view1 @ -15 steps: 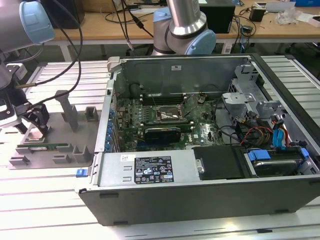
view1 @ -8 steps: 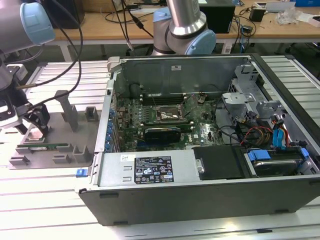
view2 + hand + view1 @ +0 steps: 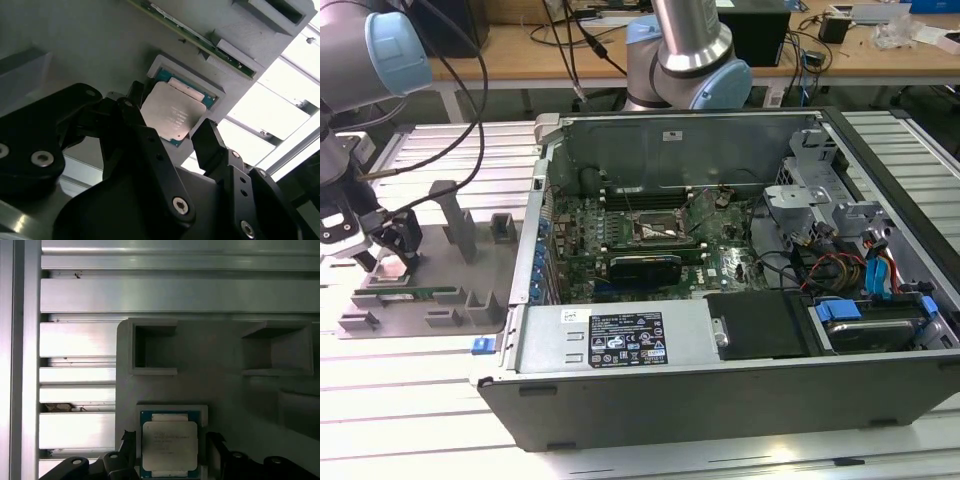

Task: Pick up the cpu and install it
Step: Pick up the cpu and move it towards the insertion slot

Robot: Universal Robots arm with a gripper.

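Note:
Next, to install the cpu (image 3: 169, 445), my gripper grabs the cpu's two notch-side edges. The nest's raised side hugs the cpu and opens only at the nest's side notches.
The cpu (image 3: 169, 445), a flat square chip with a silver-grey top on a green board, lies in a raised square nest of the grey fixture plate (image 3: 220, 390). My gripper (image 3: 170, 452) is open and low over it, one black finger on each side with a small gap to the chip's edges. In the second wrist view the cpu (image 3: 172, 115) sits between the two black fingers (image 3: 212, 142) of the gripper (image 3: 172, 125). In the exterior view the gripper (image 3: 385, 255) hangs over the fixture plate (image 3: 480, 260) at the exterior view's left, far from the open computer case (image 3: 720, 330).
The motherboard's socket frame (image 3: 660, 232) lies in the middle of the case, between the rows of memory slots, with cables and drive bays off to the right. A long green memory stick (image 3: 405, 295) rests on the fixture near the gripper. Grey upright holders (image 3: 455, 215) stand on the plate. A slatted metal table (image 3: 420, 400) lies beneath.

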